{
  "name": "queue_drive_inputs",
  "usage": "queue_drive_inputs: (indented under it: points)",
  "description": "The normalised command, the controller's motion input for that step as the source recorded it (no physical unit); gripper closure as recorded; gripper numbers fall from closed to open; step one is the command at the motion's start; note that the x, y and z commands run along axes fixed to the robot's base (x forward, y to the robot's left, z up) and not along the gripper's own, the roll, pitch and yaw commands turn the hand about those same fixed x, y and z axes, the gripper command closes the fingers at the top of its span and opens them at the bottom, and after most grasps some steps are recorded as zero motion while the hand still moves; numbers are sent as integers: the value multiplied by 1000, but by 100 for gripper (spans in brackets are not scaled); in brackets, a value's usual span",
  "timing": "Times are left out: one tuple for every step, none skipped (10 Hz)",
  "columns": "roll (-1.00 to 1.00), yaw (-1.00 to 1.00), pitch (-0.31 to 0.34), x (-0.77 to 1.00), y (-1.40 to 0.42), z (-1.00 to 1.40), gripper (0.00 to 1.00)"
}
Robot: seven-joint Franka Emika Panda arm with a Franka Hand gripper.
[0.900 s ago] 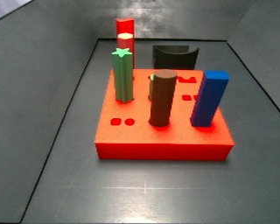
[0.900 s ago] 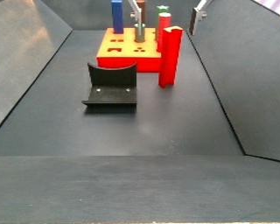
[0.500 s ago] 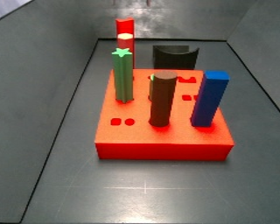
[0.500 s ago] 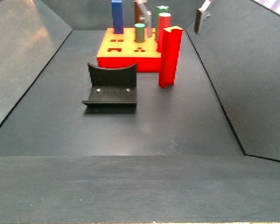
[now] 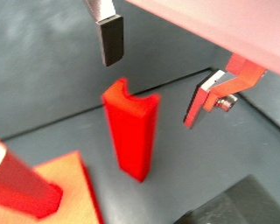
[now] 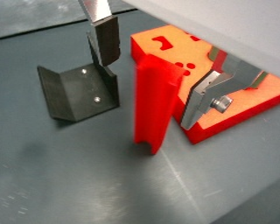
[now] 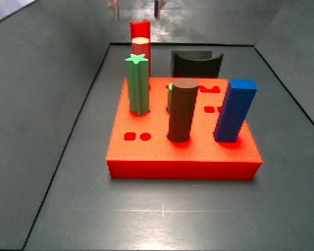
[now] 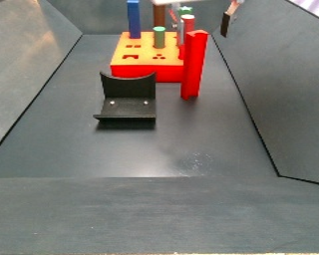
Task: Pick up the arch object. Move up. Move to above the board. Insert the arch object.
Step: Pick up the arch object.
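Observation:
My gripper should next grab the arch object by its notched top [image 5: 130,94] to insert it into the board.
The arch object [image 5: 130,131] is a tall bright-red bar with a notched top. It stands upright on the dark floor beside the board [image 6: 166,45] and shows in both side views [image 7: 140,34] [image 8: 193,65]. My gripper [image 5: 157,68] is open, just above the arch object's top. One finger [image 5: 111,37] is on one side and the other finger [image 5: 208,94] on the opposite side, and neither touches it. The same shows in a wrist view [image 6: 154,68]. The board [image 7: 186,157] is a thick red slab with shaped holes.
A green star peg [image 7: 138,83], a brown round peg [image 7: 183,110] and a blue square peg [image 7: 235,110] stand in the board. The fixture [image 8: 127,100] stands on the floor close to the arch object [image 6: 78,87]. Grey walls enclose the floor on both sides.
The gripper has shifted a little above the arch object, its fingers staying apart. The arch object, board and pegs have not moved.

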Motion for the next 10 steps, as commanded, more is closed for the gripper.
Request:
queue_drive_inputs:
  points:
    - [20, 431, -69, 123, -169, -586, 0]
    - [60, 351, -30, 157, -29, -546, 0]
    - [126, 326, 0, 71, 0, -400, 0]
    - [177, 426, 0, 0, -60, -240, 0]
    - [146, 520, 0, 0, -140, -89, 0]
    - [106, 397, 0, -46, -246, 0, 0]
    - [54, 146, 0, -6, -217, 0, 0]
    - [0, 0, 0, 0, 0, 0, 0]
    - [0, 0, 0, 0, 0, 0, 100]
    - [0, 0, 0, 0, 0, 0, 100]
